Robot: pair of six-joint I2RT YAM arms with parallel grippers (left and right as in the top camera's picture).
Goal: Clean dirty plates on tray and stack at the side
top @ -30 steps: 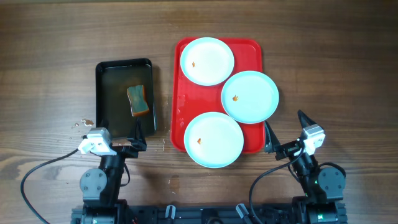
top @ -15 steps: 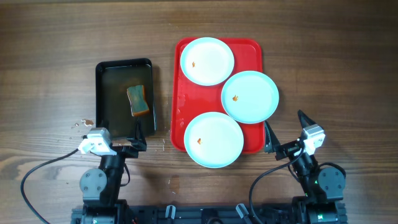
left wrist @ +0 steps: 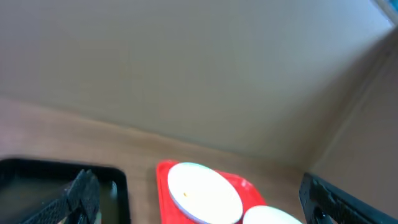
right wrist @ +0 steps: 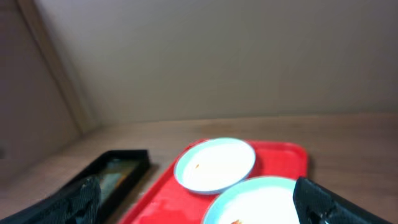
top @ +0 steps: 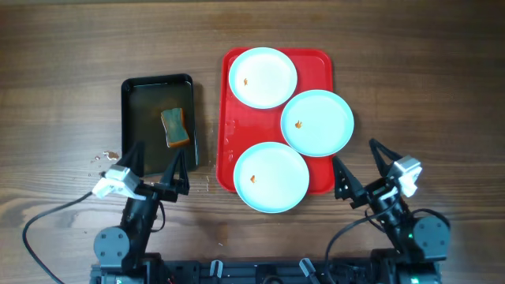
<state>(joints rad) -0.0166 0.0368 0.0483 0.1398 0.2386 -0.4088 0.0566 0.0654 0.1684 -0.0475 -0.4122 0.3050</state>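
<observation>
I will next take hold of the green and orange sponge across its middle [top: 175, 127] with my left gripper, so the sponge's ends stay free to wipe the dirty plates.
Three pale blue-white plates lie on the red tray [top: 319, 61]: a far plate [top: 263, 76], a right plate [top: 317, 121] and a near plate [top: 271, 176], each with a small orange smear. My left gripper [top: 155, 164] is open and empty, over the near end of the black tray. My right gripper [top: 362, 167] is open and empty, just right of the red tray's near corner. The left wrist view shows the far plate [left wrist: 204, 193] on the red tray [left wrist: 163, 174]. The right wrist view shows the far plate [right wrist: 214, 163] and the right plate [right wrist: 261, 200].
A black tray [top: 129, 118] with water and a green and orange sponge [top: 174, 128] stands left of the red tray. Water drops [top: 101, 158] lie on the wood table near its front left corner. A wall rises behind the table.
Both grippers have lifted and tilted forward from their rest poses. Their fingers are open as wide as before. The plates and the sponge have not moved.
</observation>
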